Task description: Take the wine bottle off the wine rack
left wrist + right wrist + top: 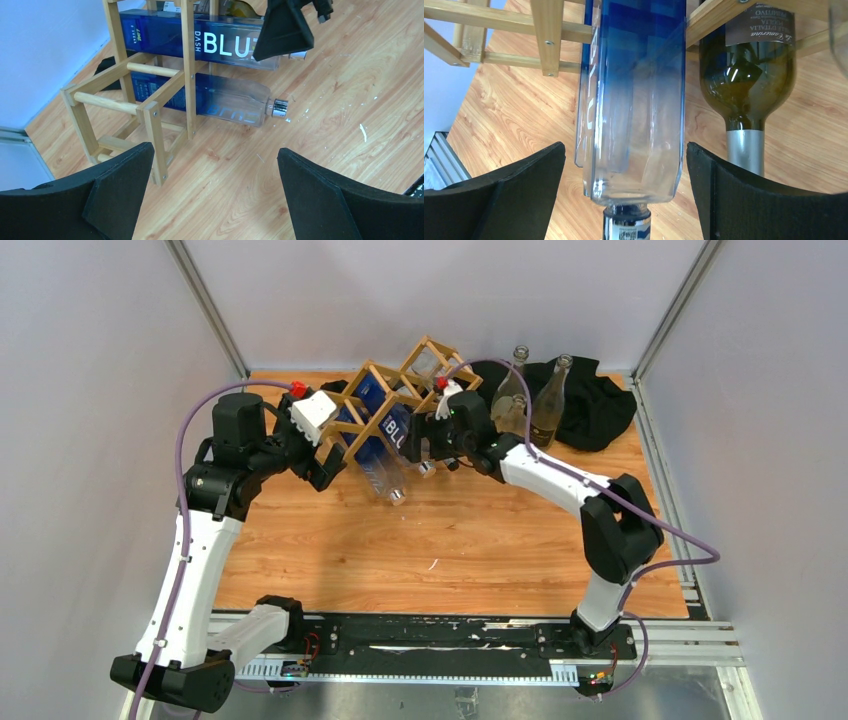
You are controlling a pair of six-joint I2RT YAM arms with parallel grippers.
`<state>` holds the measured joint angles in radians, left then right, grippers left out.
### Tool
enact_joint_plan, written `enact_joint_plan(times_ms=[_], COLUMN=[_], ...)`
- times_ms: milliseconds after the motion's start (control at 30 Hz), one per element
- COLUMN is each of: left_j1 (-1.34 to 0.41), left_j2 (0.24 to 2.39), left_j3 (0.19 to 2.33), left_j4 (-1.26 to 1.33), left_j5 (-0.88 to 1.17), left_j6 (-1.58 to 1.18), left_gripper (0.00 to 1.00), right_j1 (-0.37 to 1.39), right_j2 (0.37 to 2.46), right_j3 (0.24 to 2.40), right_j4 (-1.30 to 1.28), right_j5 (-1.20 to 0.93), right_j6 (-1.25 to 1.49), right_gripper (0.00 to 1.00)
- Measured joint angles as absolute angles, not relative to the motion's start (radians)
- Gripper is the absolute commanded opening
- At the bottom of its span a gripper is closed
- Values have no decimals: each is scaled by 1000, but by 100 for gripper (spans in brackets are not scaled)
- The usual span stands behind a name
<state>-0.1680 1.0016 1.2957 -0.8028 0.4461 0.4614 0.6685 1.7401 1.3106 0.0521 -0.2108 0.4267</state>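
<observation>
The right gripper isn't ready to close on the bottle yet. Its fingers are above the upper blue bottle's shoulder, so it needs to first go lower.
The wine rack is a light wooden lattice at the back of the table, tilted. Two blue-and-clear square bottles lie in it, the upper one lettered BLU and the lower one with its silver cap on the table. A dark green wine bottle with a silver foil neck lies in the neighbouring cell. My right gripper is open astride the upper blue bottle's shoulder, with a gap on each side. My left gripper is open over bare wood by the rack's left end.
Glass bottles stand at the back right beside a heap of black cloth. White walls and metal posts close in the table on three sides. A black rail with the arm bases runs along the near edge.
</observation>
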Motion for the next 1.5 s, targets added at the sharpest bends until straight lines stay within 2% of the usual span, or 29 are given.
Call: enact_joint_plan(times_ms=[467,533,1000,1500], left_j1=[-168,-168,-168,-168], left_j2=[1001,1001,992,968], left_j3=[1290,1288,1272,1263], left_j4=[-803,-804,-809,-810], left_j5=[453,453,452,451], left_j6=[490,491,503,508], left_gripper=[100,100,100,100], right_j1=[655,653,641,712], right_j2=[1925,1946,2020,2167], right_j3=[1442,1454,1546,1809], right_j4=[39,40,36,-111], right_j5=[-297,-316,-397,-377], right_j6=[492,506,552,527], right_gripper=[95,87,1,0])
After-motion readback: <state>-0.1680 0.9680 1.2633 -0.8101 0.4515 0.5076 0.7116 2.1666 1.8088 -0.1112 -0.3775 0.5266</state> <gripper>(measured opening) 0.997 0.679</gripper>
